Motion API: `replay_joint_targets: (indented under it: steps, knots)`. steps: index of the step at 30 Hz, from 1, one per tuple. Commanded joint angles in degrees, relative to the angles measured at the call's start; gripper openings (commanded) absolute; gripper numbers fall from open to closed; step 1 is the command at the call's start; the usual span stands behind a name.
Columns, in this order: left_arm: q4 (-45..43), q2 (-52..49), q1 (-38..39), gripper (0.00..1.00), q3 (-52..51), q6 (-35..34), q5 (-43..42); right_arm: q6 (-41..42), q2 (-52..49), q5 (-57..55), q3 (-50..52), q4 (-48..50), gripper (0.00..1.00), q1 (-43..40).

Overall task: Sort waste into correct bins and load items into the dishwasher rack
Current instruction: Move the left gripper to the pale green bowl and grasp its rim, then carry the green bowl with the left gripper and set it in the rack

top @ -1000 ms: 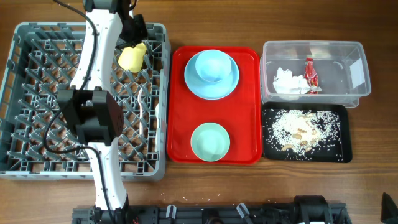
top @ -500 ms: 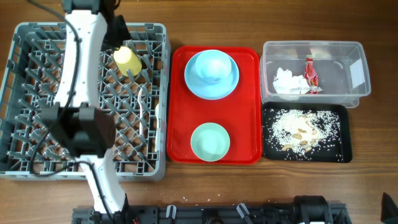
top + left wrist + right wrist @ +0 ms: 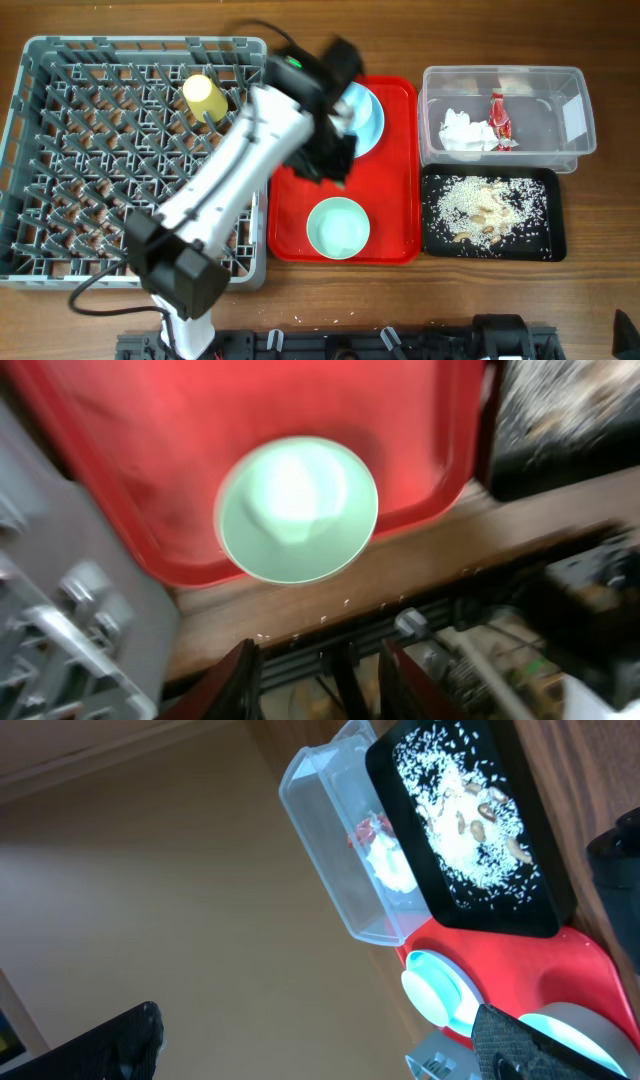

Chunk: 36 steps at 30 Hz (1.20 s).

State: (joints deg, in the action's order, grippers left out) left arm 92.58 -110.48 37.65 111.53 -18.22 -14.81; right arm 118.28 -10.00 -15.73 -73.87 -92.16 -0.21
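The pale green bowl needs to be tipped and loaded into the dishwasher rack, so the left gripper should next grip the bowl's rim (image 3: 367, 228) on the side toward the black tray (image 3: 552, 240).
The yellow cup (image 3: 203, 95) lies in the grey dishwasher rack (image 3: 60, 150) near its back. My left gripper (image 3: 330, 162) is open and empty over the red tray (image 3: 395, 170), between the light blue plate (image 3: 368, 115), which it partly covers, and the pale green bowl (image 3: 338, 227). In the left wrist view the bowl (image 3: 298, 510) is ahead of the open fingers (image 3: 320, 680). The napkin (image 3: 462, 133) and red wrapper (image 3: 499, 118) lie in the clear tub (image 3: 575, 80). Rice scraps (image 3: 480, 205) fill the black tray (image 3: 552, 240). My right gripper (image 3: 325, 1040) is open and empty. Spoon and fork are hidden.
The left arm stretches diagonally over the rack's right half and the red tray's left edge. The right wrist view shows the clear tub (image 3: 320, 830), black tray (image 3: 545, 910), blue plate (image 3: 440, 995) and green bowl (image 3: 575, 1030) from the side.
My left gripper let go of the yellow cup in the rack, then swung right and back towards me to hover over the red tray. The cup stays in the rack.
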Motion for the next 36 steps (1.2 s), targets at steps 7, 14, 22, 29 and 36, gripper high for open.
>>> replay_joint_targets:
  steps: [7, 14, 22, 29, 36]
  knots:
    - [-20.9, -0.2, 17.0, 0.39, -22.4, -11.1, 4.9, 0.4, 0.6, -1.0, 0.1, 0.1, 1.0, -0.3]
    - [-31.5, -0.2, 21.8, 0.34, -28.6, -18.3, 17.4, 0.4, 0.6, -1.0, 0.1, 0.1, 1.0, -0.3]
    - [-38.5, -0.2, 22.2, 0.04, -35.5, -18.3, 21.2, 0.4, 0.6, -1.0, 0.1, 0.1, 1.0, -0.3]
    - [-33.8, 1.7, 21.6, 0.04, -30.4, -18.3, 33.8, 0.4, 0.6, -1.0, 0.1, 0.1, 1.0, -0.3]
    - [-27.2, 12.7, 15.1, 0.04, -15.8, -5.9, 25.6, 0.4, 0.6, -1.0, 0.1, 0.1, 1.0, -0.3]
